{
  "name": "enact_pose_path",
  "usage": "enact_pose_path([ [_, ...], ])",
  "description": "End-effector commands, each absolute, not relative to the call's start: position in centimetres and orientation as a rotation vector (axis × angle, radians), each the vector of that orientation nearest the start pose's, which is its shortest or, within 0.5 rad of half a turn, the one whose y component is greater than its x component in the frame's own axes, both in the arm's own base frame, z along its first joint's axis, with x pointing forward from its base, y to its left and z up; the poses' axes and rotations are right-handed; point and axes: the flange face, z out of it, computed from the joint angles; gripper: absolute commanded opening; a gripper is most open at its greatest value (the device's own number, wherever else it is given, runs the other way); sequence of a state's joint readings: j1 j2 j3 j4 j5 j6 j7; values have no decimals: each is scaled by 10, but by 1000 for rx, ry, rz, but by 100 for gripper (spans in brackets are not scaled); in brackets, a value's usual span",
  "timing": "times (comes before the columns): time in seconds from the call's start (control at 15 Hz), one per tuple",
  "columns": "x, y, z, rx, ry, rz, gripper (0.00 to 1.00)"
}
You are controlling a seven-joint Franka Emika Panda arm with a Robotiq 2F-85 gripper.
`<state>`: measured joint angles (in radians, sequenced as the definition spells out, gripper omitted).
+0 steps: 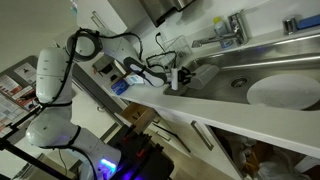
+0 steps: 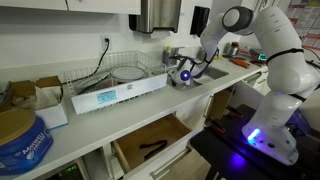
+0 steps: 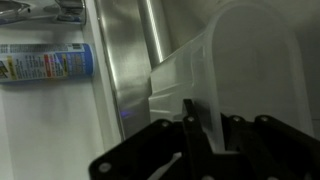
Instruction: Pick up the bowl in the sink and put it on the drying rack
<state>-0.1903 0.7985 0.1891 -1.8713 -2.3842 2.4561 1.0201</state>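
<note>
My gripper's fingers are shut over the rim of the translucent white bowl, so the bowl would come up with my gripper if I lifted it now.
My gripper (image 3: pixel 200 130) is shut on the rim of a translucent white bowl (image 3: pixel 240 70), which fills the right of the wrist view. In both exterior views the gripper (image 1: pixel 177 78) (image 2: pixel 183 73) is down inside the end of the sink (image 1: pixel 262 62), close to the chrome tap (image 1: pixel 226 34). The wire drying rack (image 2: pixel 100 72) stands on the counter beside the sink, a short way from the gripper. The sink's steel wall (image 3: pixel 125 70) shows behind the bowl.
A white plate (image 2: pixel 127 72) lies in the rack. A large white round dish (image 1: pixel 284 92) sits in the basin. A blue-labelled can (image 3: pixel 45 63) lies nearby. A drawer (image 2: pixel 150 145) stands open below the counter. A blue tin (image 2: pixel 20 140) and a box (image 2: pixel 45 95) are beyond the rack.
</note>
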Motion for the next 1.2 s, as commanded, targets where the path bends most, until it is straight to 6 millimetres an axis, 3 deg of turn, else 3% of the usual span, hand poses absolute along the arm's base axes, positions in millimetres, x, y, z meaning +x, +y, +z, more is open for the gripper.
enact_pose_path([
  [0.0, 571, -2, 90, 1866, 1105, 605, 2],
  [0.4, 508, -5, 130, 1893, 1090, 611, 2],
  [0.87, 436, -5, 190, 1791, 996, 832, 2],
  [1.13, 404, -3, 214, 1749, 959, 889, 2],
])
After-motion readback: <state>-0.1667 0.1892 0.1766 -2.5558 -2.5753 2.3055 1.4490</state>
